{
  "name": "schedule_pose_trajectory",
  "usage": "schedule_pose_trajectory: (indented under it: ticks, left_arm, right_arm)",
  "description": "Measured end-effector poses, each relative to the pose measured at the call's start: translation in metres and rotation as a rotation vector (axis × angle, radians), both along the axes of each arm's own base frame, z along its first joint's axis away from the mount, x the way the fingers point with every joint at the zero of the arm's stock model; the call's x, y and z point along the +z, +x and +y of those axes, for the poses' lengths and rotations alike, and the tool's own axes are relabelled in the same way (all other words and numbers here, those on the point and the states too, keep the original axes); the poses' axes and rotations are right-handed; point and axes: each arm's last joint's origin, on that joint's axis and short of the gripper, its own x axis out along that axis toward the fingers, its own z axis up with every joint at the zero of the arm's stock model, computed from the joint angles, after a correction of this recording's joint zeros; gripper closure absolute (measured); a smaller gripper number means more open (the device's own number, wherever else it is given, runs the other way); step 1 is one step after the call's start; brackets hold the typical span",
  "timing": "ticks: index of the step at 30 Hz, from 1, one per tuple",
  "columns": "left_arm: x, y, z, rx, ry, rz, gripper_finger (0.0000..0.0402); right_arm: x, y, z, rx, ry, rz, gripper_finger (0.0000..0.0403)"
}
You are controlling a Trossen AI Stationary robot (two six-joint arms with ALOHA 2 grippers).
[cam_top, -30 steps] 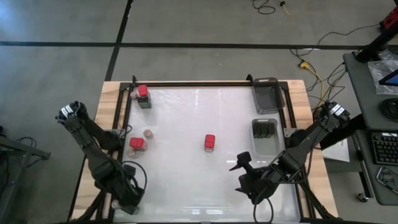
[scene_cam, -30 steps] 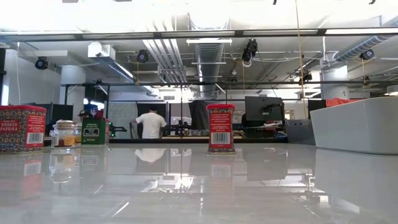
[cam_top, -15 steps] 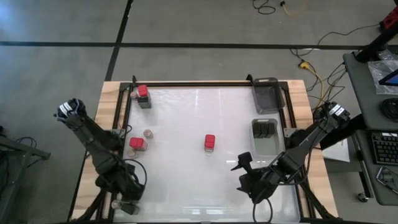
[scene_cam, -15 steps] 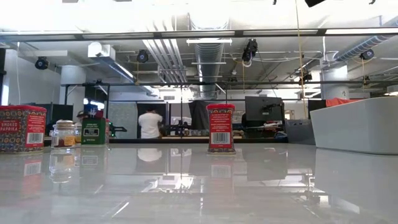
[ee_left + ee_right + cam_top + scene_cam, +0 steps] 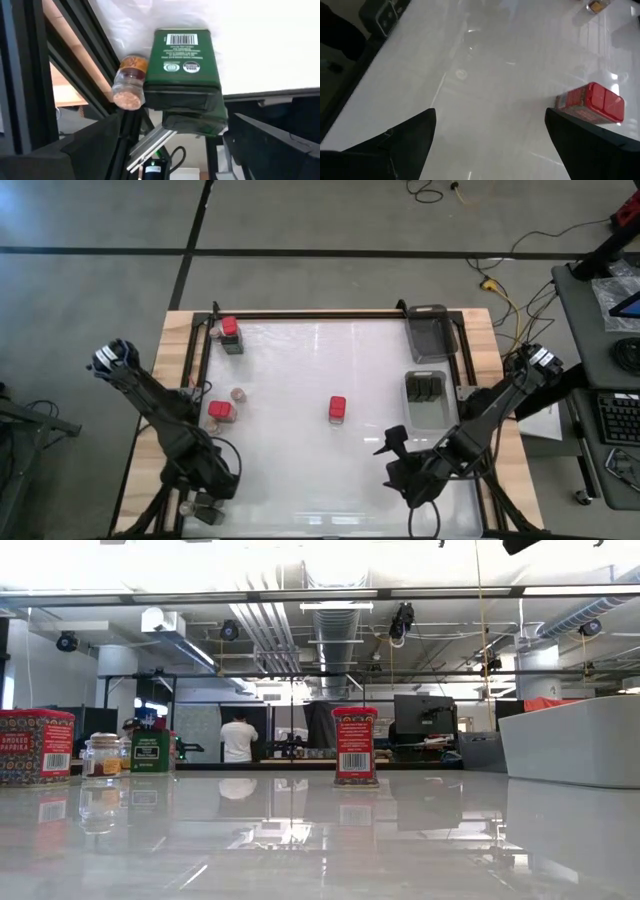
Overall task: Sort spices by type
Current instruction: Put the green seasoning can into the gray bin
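Observation:
My left gripper's fingers stop short of the dark green tin's near end and closing now would miss, so I should lower the gripper about 4 cm first, before closing on the tin.
My left gripper [image 5: 205,498] hangs open over the table's near-left corner. In the left wrist view its fingers stop short of the near end of a dark green tin [image 5: 185,65] without touching it. A small jar [image 5: 129,82] with brownish contents stands against that tin, beside the black frame. My right gripper [image 5: 392,455] is open above the near right part of the table, and a red tin [image 5: 337,409] [image 5: 592,102] stands ahead of it. Another red tin [image 5: 220,411] and a jar [image 5: 238,394] stand at the left. A red tin [image 5: 229,326], a dark tin [image 5: 233,345] and a jar [image 5: 214,332] sit in the far-left corner.
A clear tray [image 5: 430,330] sits at the far-right corner. A second tray [image 5: 427,415] nearer along the right edge holds dark blocks. A black frame [image 5: 190,380] and wooden border run around the white table. In the low view, a person stands in the room behind.
My left arm has swung a little toward the table's right, with its gripper staying over the near-left corner. My right gripper has edged slightly toward the right edge. The tins and jars on the table have not moved.

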Motion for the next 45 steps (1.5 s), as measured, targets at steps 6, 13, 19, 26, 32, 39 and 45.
schedule_pose_trajectory:
  ticks: [6, 13, 19, 26, 32, 39, 45]
  left_arm:
    - [-0.01, 0.004, -0.004, -0.015, 0.034, 0.024, 0.0038]
    - [-0.016, 0.007, -0.006, -0.012, 0.024, 0.067, 0.004]
    - [-0.021, 0.009, -0.008, -0.003, 0.034, 0.074, 0.004]
    - [-0.026, 0.011, -0.009, 0.006, 0.038, 0.073, 0.0041]
    - [-0.035, 0.011, -0.007, 0.015, 0.025, 0.063, 0.0041]
    - [-0.047, 0.01, -0.005, 0.019, -0.005, 0.043, 0.0063]
    - [-0.047, 0.011, -0.007, 0.016, -0.036, 0.044, 0.0101]
  right_arm:
    - [-0.001, -0.002, 0.002, 0.001, 0.001, 0.006, 0.0037]
    - [-0.001, -0.008, 0.008, 0.016, 0.009, 0.008, 0.0037]
    - [-0.004, -0.014, 0.013, 0.026, 0.018, 0.017, 0.0037]
    - [-0.007, -0.017, 0.014, 0.028, 0.018, 0.027, 0.0037]
    - [-0.01, -0.018, 0.014, 0.021, 0.024, 0.039, 0.0037]
    - [-0.016, -0.02, 0.013, 0.025, 0.012, 0.052, 0.0037]
    - [-0.016, -0.02, 0.013, 0.022, 0.014, 0.052, 0.0037]
